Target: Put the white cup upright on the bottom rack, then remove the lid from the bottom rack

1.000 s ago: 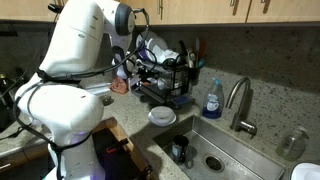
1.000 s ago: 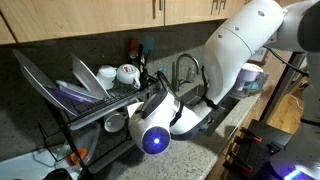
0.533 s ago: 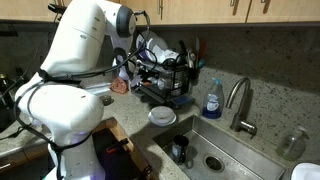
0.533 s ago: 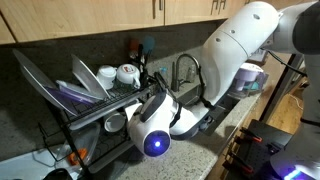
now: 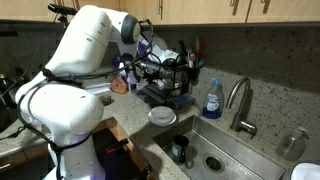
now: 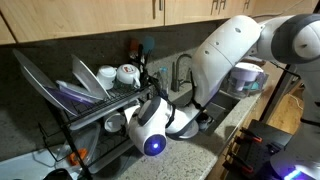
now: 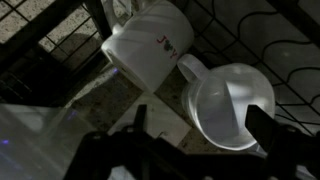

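The white cup's base has to stay free to be set upright, so the robot's gripper will grip the cup's side at its rim near the handle, with one finger inside the cup's opening.
In the wrist view the white cup (image 7: 232, 105) lies in the black wire rack (image 7: 285, 35) with its opening towards the camera. A second white mug (image 7: 150, 45) with a red mark lies on its side just beside it. My gripper (image 7: 200, 125) is open, with one dark finger on each side of the white cup and not touching it. In both exterior views the arm reaches into the bottom rack (image 6: 95, 118) (image 5: 165, 95) and hides the gripper. A white item (image 6: 116, 122) shows on the lower tier. I cannot make out the lid.
The upper tier holds plates (image 6: 75, 85) and white cups (image 6: 127, 72). A white bowl (image 5: 162, 116) sits on the speckled counter in front of the rack. A blue soap bottle (image 5: 212, 98), a faucet (image 5: 238, 100) and the sink (image 5: 215, 155) stand beside it.
The arm has leaned further towards the rack and the wrist has moved in closer to the lower tier.
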`<state>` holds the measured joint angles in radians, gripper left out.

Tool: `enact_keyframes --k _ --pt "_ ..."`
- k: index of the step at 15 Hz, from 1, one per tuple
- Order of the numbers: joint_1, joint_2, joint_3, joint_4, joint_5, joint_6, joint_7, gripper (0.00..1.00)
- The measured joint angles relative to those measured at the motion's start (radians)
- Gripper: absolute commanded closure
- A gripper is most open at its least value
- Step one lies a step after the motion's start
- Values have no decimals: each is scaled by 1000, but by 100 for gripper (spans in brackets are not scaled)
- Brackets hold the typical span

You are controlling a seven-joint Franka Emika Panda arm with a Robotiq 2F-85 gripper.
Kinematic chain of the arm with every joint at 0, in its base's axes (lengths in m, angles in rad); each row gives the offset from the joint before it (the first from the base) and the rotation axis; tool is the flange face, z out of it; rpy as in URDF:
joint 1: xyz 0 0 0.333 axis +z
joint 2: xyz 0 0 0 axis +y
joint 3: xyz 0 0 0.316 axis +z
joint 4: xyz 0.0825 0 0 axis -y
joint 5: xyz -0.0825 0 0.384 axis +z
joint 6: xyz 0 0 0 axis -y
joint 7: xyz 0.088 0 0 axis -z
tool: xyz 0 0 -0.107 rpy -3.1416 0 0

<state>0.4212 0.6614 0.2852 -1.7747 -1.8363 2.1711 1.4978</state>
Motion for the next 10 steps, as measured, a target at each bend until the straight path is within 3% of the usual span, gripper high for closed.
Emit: enact_keyframes --k 10 --pt "-18 160 -9 192 -62 0 64 0"
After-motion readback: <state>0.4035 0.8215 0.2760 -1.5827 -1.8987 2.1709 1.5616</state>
